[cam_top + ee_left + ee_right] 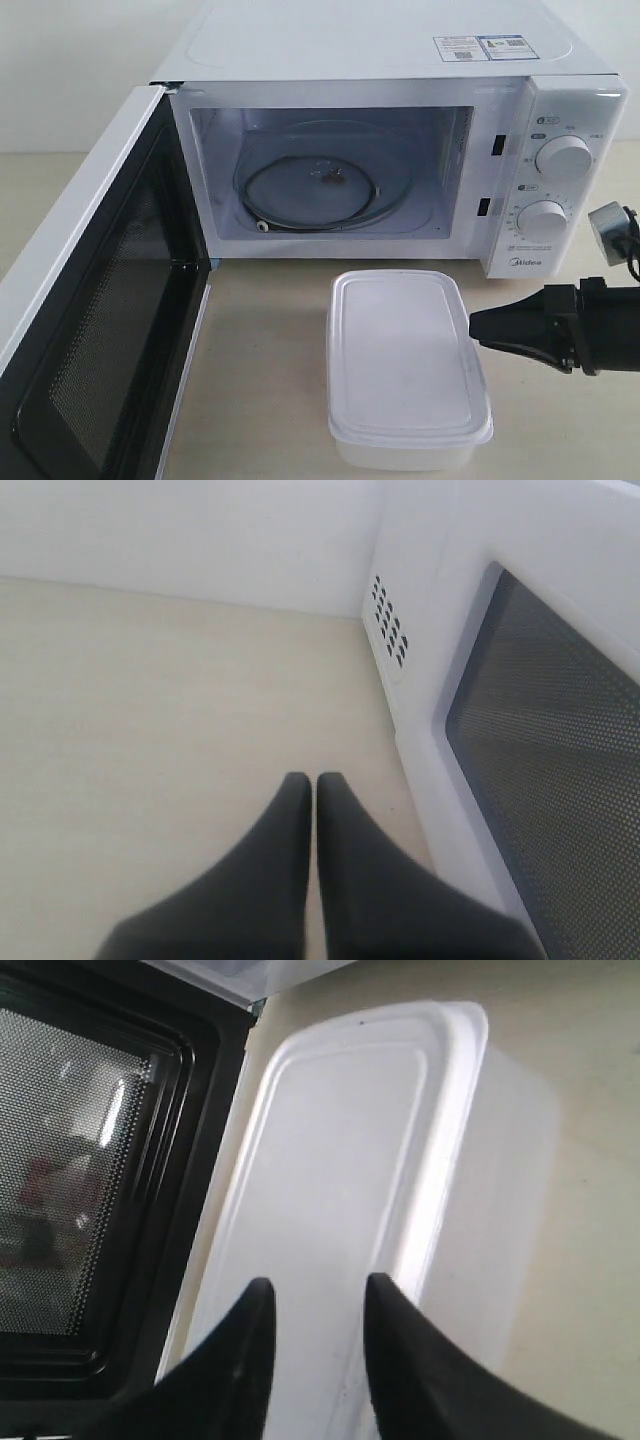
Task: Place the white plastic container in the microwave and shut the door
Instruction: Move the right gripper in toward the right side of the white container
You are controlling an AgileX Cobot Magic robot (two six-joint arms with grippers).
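Observation:
My right gripper is to take the white plastic container (405, 370) by its lid's long rim (476, 372) next, so that it can put it inside the microwave.
The white plastic container (405, 370) stands lidded on the table in front of the microwave (400, 60), whose cavity is bare apart from the turntable ring (320, 192). The door (90, 300) hangs wide open to the left, black mesh face inward. My right gripper (475, 328) hovers at the container's right side. In the right wrist view the right gripper (318, 1285) is open, fingertips apart over the container (340, 1160) lid, holding nothing. My left gripper (308, 780) is shut and empty above bare table, beside the door's (545, 750) outer window side.
The grey box with a cable (612, 222) right of the microwave's dial panel (565, 158) is my right arm's wrist camera. The microwave's side vents (390, 620) face the left gripper. The open door (90, 1170) reaches close to the container's left side.

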